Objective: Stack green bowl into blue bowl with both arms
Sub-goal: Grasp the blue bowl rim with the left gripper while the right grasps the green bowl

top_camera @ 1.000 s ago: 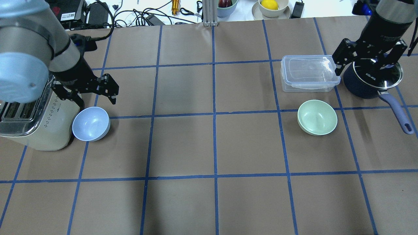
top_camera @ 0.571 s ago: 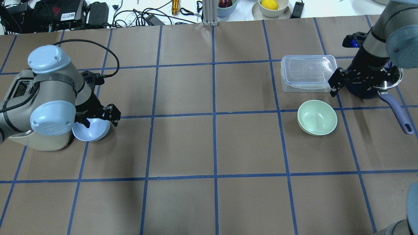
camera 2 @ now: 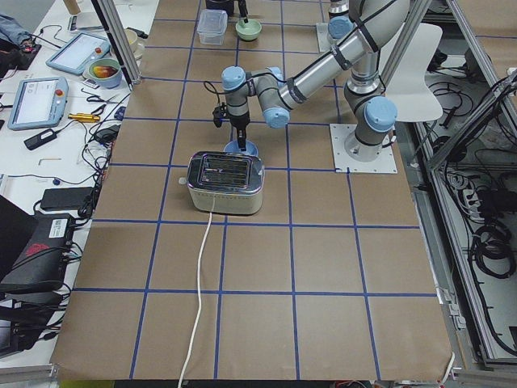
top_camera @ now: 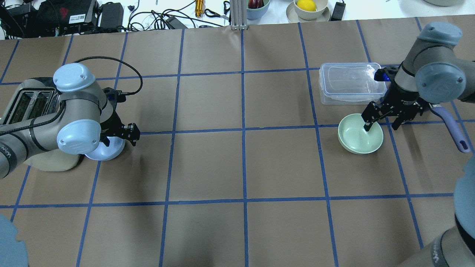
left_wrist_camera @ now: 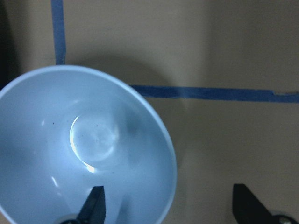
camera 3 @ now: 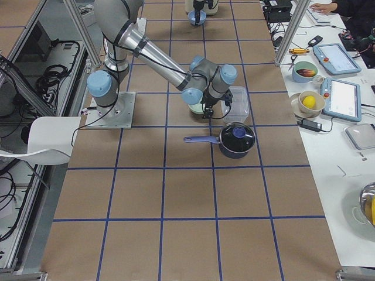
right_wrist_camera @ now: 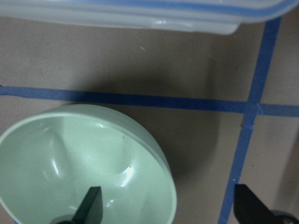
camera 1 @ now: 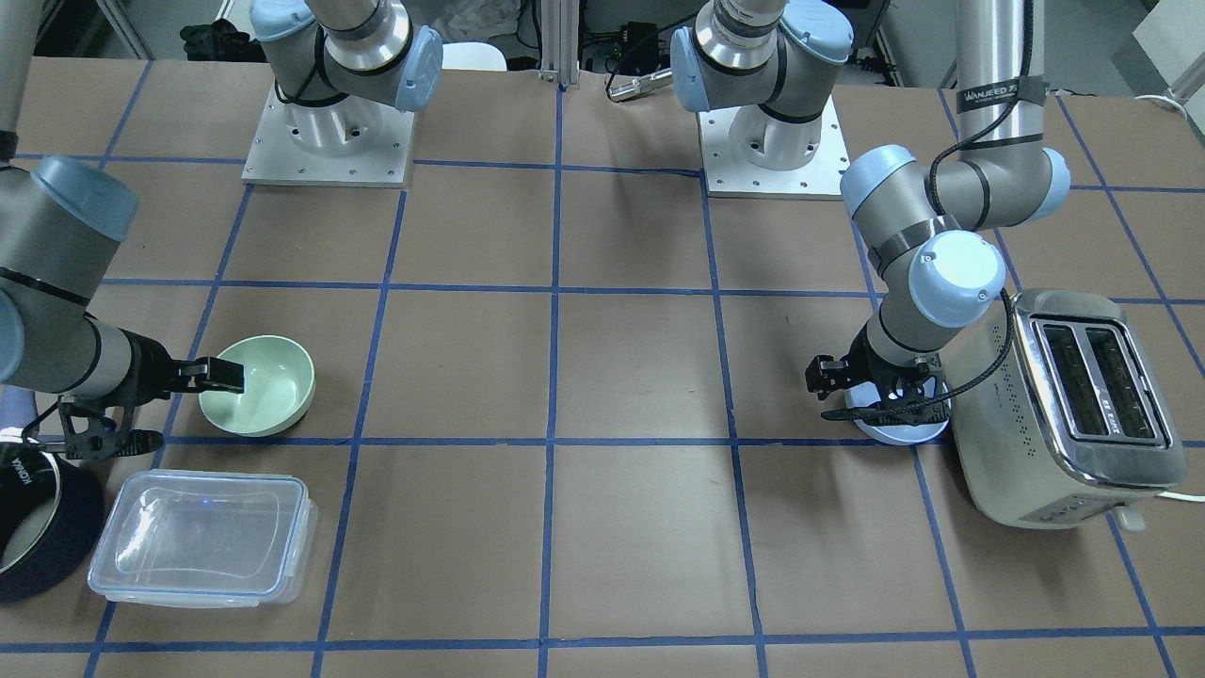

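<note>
I need to grab the green bowl by its rim [camera 1: 239, 349] with my right gripper next. Then I need to stack the green bowl into the blue bowl [camera 1: 904, 429].
The pale blue bowl [top_camera: 108, 151] sits next to the toaster; it also shows in the front view [camera 1: 899, 430] and the left wrist view [left_wrist_camera: 88, 149]. My left gripper [top_camera: 120, 138] is open and low over its rim, one finger [left_wrist_camera: 93, 206] inside the bowl and the other outside. The green bowl [top_camera: 357, 142] sits in front of the clear container, also in the front view [camera 1: 264, 391] and the right wrist view [right_wrist_camera: 79, 158]. My right gripper [top_camera: 381, 125] is open and straddles its rim, one finger [right_wrist_camera: 91, 206] inside.
A cream toaster [top_camera: 26, 102] stands right beside the blue bowl. A clear lidded container [top_camera: 350, 83] lies just behind the green bowl. A dark navy saucepan's handle [top_camera: 451, 128] pokes out under my right arm. Brown paper with blue tape lines spans between the bowls.
Both arms have come down. My left gripper has dropped onto the blue bowl's rim. My right gripper has moved from over the saucepan to the green bowl's rim.
</note>
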### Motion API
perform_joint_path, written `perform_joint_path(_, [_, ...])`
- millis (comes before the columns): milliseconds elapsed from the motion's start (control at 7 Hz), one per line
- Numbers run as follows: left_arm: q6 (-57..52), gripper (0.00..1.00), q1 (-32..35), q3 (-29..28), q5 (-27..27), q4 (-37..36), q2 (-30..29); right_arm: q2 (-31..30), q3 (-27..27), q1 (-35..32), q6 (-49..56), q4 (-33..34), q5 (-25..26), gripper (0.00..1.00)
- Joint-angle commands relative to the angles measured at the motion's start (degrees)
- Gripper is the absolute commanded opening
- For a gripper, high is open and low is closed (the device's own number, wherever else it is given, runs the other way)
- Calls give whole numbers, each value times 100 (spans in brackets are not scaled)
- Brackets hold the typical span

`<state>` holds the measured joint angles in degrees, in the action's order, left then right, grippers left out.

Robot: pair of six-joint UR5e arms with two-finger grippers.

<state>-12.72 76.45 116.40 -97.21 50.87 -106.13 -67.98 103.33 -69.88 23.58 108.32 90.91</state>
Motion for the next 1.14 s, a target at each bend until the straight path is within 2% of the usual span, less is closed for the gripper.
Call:
perform_joint_path(0, [-99, 6, 45, 14, -79, -42, 14, 145, 135, 1, 51, 242, -20, 57])
perform_joint_path(143, [-47, 0, 63, -21, -70, -42, -30, 162, 126, 1, 59, 242, -12, 3])
perform_joint_path(429, [-28, 0, 368, -152, -87, -16, 100, 101, 74, 1, 16, 163, -3, 0])
perform_joint_path(571, [128, 0, 727, -458, -88, 272, 162, 92, -48, 1, 7, 67, 15, 0])
perform_joint_path(714, [808, 0, 1218, -1009, -61, 840, 32, 75, -302, 1, -2, -247, -3, 0])
perform_joint_path(857, [1607, 0, 1806, -1510, 165, 1046, -134, 66, -783, 1, -2, -798, -29, 0])
perform_joint_path(1000, [2355, 0, 2291, -1811, 750, 961, -327, 101, -1275, 1, 6, -1317, -29, 0])
